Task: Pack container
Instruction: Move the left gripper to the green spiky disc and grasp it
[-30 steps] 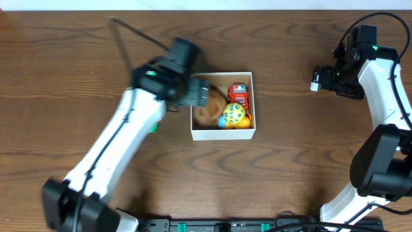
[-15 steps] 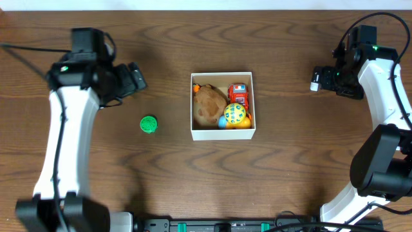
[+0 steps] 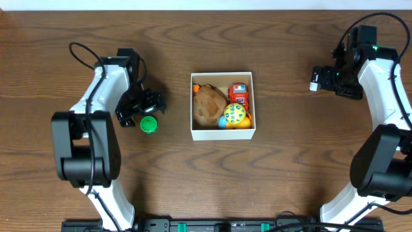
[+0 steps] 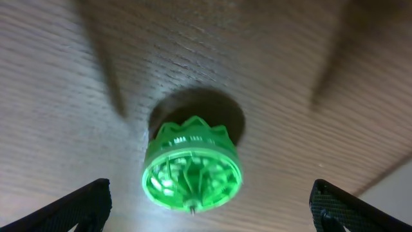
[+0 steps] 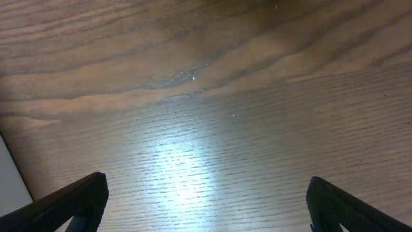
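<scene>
I need to lower my left gripper's fingers first. They are above the green round toy (image 3: pixel 149 124) (image 4: pixel 192 167) and would miss it if I closed now.
The container (image 3: pixel 223 134), a small white cardboard box, sits mid-table and holds a brown plush toy (image 3: pixel 208 106), a red toy car (image 3: pixel 239 95) and a yellow-green ball (image 3: pixel 234 115). A green round toy (image 3: pixel 149 124) lies on the table left of the box; in the left wrist view it (image 4: pixel 192 169) sits between the jaws. My left gripper (image 3: pixel 143 111) is open just above this green toy, its fingertips wide apart on either side (image 4: pixel 206 206). My right gripper (image 3: pixel 320 78) is open and empty at the far right, over bare wood (image 5: pixel 206 200).
The wooden table's far edge runs along the top of the overhead view. A black cable (image 3: pixel 80 51) loops off the left arm. A white edge shows at the left of the right wrist view (image 5: pixel 13 174).
My left arm pulled back from the box, swung left and came down over the green toy, which lay uncovered on the table half a second ago. The right arm has not moved.
</scene>
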